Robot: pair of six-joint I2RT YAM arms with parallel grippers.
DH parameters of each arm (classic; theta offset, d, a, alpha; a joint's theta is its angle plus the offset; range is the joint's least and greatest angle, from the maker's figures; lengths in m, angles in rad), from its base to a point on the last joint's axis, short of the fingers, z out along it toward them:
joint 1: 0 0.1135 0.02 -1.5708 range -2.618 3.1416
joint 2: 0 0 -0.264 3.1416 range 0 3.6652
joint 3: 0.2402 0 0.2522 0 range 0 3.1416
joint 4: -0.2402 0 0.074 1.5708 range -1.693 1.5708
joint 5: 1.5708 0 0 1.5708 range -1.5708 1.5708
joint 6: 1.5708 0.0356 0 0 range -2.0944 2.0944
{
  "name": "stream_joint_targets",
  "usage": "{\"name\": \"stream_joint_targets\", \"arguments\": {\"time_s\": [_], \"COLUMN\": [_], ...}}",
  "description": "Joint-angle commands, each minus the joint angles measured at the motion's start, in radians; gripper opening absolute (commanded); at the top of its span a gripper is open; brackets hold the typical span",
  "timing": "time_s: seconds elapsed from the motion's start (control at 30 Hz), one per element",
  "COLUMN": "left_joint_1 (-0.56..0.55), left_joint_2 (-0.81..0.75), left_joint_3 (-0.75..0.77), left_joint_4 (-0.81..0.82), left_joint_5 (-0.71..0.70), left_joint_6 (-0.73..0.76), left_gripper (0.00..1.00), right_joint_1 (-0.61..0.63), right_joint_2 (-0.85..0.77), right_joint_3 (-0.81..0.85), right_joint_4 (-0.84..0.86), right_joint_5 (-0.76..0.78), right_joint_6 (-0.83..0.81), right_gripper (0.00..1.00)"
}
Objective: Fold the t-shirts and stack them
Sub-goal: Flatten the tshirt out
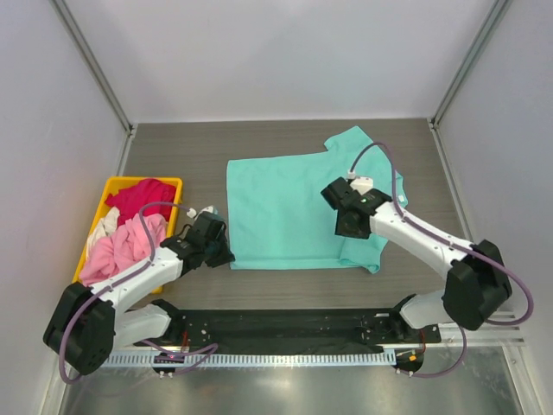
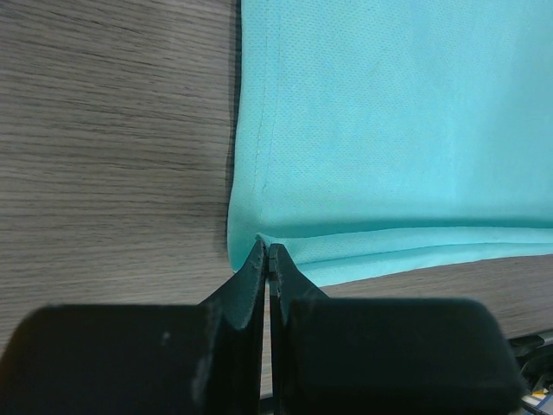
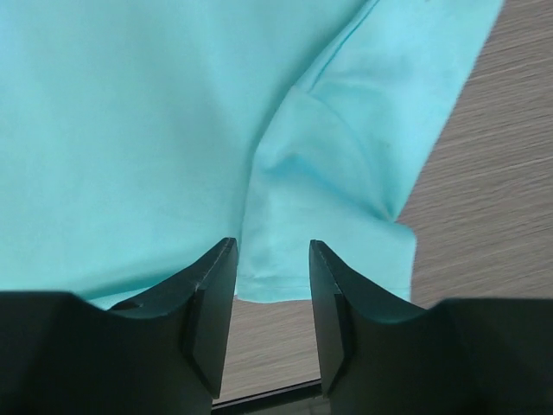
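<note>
My right gripper should move lower and only then close on the sleeve, since the teal shirt's sleeve still lies below the fingers.
A teal t-shirt [image 1: 285, 207] lies spread flat on the table's middle, with one sleeve at the far right and one folded at the near right. My left gripper [image 1: 226, 252] is shut, its tips [image 2: 267, 249] pinching the shirt's near left hem corner [image 2: 251, 238]. My right gripper [image 1: 347, 230] is open and low over the shirt's near right part, its jaws [image 3: 270, 251] straddling the hem beside the sleeve fold [image 3: 346, 173]. The magenta-red shirt [image 1: 143, 197], light pink shirt [image 1: 125, 246] and whitish shirt [image 1: 104, 225] lie crumpled in the bin.
A yellow plastic bin [image 1: 112, 183] stands at the left of the wood-grain table [image 1: 190, 147]. White walls close the back and sides. A black rail [image 1: 285, 324] runs along the near edge by the arm bases.
</note>
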Motion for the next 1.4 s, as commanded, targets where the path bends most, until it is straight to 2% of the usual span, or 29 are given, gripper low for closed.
{"name": "stream_joint_targets", "arguments": {"time_s": [0.0,0.27,0.43,0.83,0.9,1.0,1.03,1.1,1.23,1.37], "left_joint_1": [-0.007,-0.01,-0.013,-0.019,-0.019,-0.02,-0.02,-0.02,-0.02,-0.02], "left_joint_2": [-0.011,-0.01,-0.005,0.001,0.003,0.004,0.006,0.007,0.006,-0.028], "left_joint_3": [-0.004,-0.007,-0.007,-0.012,-0.012,-0.009,-0.005,-0.001,0.022,0.157], "left_joint_4": [0.002,0.004,0.012,0.015,0.015,0.015,0.016,0.016,-0.011,-0.135], "left_joint_5": [-0.02,-0.019,-0.017,-0.026,-0.026,-0.026,-0.026,-0.028,-0.036,-0.077], "left_joint_6": [-0.002,-0.002,-0.005,-0.01,-0.011,-0.01,-0.01,-0.01,-0.013,0.01], "left_gripper": [0.0,0.0,0.0,0.0,0.0,0.0,0.0,0.0,0.0,0.0], "right_joint_1": [0.046,0.071,0.077,0.08,0.078,0.078,0.078,0.078,0.06,-0.026], "right_joint_2": [0.071,0.194,0.202,0.248,0.248,0.228,0.222,0.196,0.137,0.02], "right_joint_3": [0.052,0.043,0.008,-0.055,-0.063,-0.072,-0.073,-0.078,-0.055,0.096], "right_joint_4": [-0.044,-0.066,0.0,0.038,0.041,0.045,0.045,0.043,0.0,-0.15], "right_joint_5": [0.024,0.061,0.004,0.005,0.008,0.024,0.03,0.047,0.125,0.195], "right_joint_6": [0.027,0.07,0.073,0.096,0.104,0.113,0.118,0.122,0.119,0.078], "right_gripper": [0.46,0.45,0.45,0.4,0.37,0.2,0.09,0.01,0.01,0.01]}}
